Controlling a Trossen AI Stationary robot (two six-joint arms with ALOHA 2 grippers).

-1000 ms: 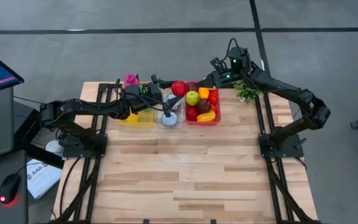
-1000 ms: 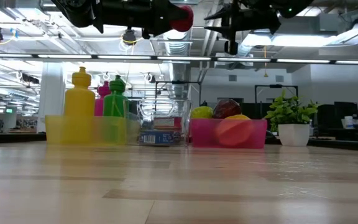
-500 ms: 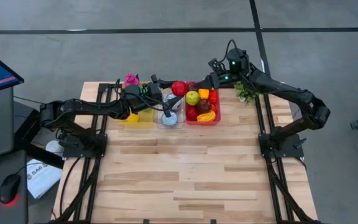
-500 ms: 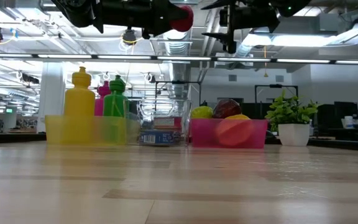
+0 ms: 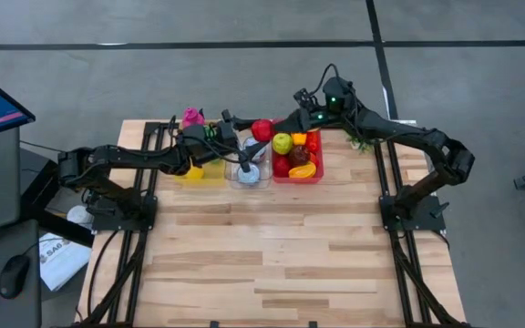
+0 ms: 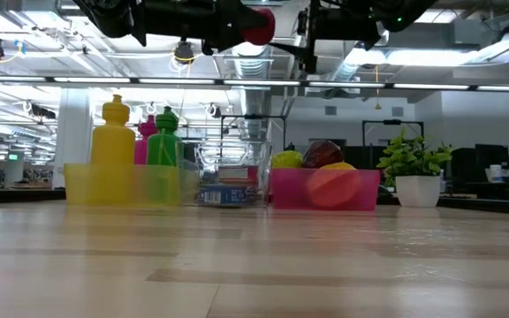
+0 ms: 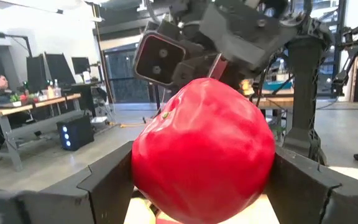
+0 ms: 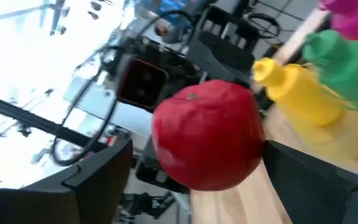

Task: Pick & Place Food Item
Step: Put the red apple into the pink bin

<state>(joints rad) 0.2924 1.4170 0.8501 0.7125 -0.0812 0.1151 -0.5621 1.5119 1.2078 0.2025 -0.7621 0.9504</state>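
Note:
Next, my right gripper grabs the red apple (image 5: 262, 128) by its rounded sides, to place it in the red bin (image 5: 285, 175).
A red apple (image 5: 262, 128) hangs high over the table's far edge, above the gap between the clear bin and the red bin; it also shows in the low view as the apple (image 6: 259, 25). My left gripper (image 5: 255, 129) reaches in from the table's left and is shut on it. My right gripper (image 5: 286, 122) comes level from the right and is open. In the right wrist view its two fingers (image 8: 98, 177) stand to either side of the apple (image 8: 207, 134), just short of it, touching nothing. My left gripper pinches the apple's two sides (image 7: 143, 168) between its two fingers (image 7: 107, 183). It comes level from the table's left. The apple is lifted clear, well above the bins, and fills the gap between the fingers.
Along the far edge stand a yellow bin (image 5: 200, 169) with bottles, a clear bin (image 5: 250, 173), and a red bin (image 5: 310, 175) with fruit. A small potted plant (image 5: 363, 135) stands at the far right. The near part of the wooden tabletop (image 5: 272, 255) is bare.
My right gripper has gone toward the table's left, closing in on the apple held by my left gripper. The apple has stayed where it was.

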